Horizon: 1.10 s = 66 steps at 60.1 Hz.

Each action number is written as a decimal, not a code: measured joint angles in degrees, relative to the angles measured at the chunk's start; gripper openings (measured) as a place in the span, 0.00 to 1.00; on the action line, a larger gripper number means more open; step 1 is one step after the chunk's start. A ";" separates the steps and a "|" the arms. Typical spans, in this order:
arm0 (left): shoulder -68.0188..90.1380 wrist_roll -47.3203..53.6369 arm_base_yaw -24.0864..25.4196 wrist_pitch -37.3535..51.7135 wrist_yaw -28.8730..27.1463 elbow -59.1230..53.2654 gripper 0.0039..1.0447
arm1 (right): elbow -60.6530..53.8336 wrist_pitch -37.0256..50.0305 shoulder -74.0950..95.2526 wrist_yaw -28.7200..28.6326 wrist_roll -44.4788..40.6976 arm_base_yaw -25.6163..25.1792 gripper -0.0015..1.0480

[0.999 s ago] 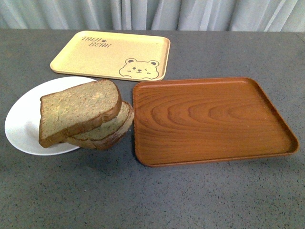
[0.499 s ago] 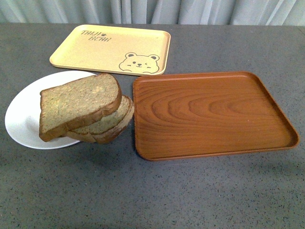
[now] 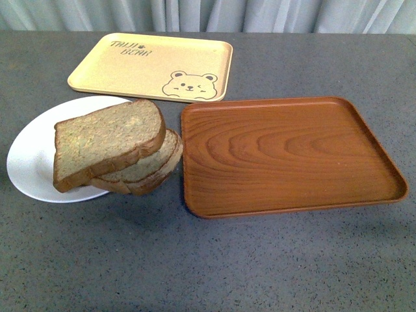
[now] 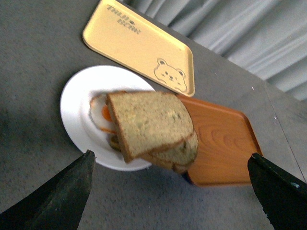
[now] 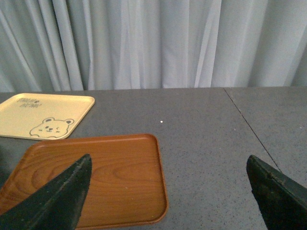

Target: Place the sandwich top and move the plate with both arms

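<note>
Next, my left gripper grips the plate by its bare rim to move the plate while the stacked bread stays untouched.
The sandwich top, a squarish brown wholegrain slice, lies tilted on a stack of bread on the round white plate at the table's left. The left wrist view shows the same slice over a fried egg on the plate. My left gripper hangs open above the table, short of the plate, with nothing between its fingers. My right gripper is open too, short of the wooden tray. Neither arm shows in the front view.
A brown wooden tray lies right of the plate, its left edge close to the overhanging bread. A yellow bear tray sits behind both. Grey curtains close off the far side of the grey table.
The front view shifted a little between one second and half a second ago, with everything now higher in the frame. The bread, plate and trays kept their places on the table.
</note>
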 joint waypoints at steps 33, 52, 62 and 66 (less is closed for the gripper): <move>54.82 -7.96 4.04 31.82 -2.51 7.85 0.92 | 0.00 0.00 0.00 -0.02 -0.02 0.00 0.91; 63.49 -12.37 -0.28 37.11 -5.09 9.03 0.92 | 0.00 0.00 0.00 0.00 -0.02 0.00 0.91; 65.72 -15.56 -3.43 39.60 -6.51 10.40 0.92 | 0.00 0.00 0.00 0.00 -0.02 0.00 0.91; 66.34 -16.48 -4.48 40.11 -6.91 10.86 0.92 | 0.00 0.00 0.00 0.00 -0.02 0.00 0.91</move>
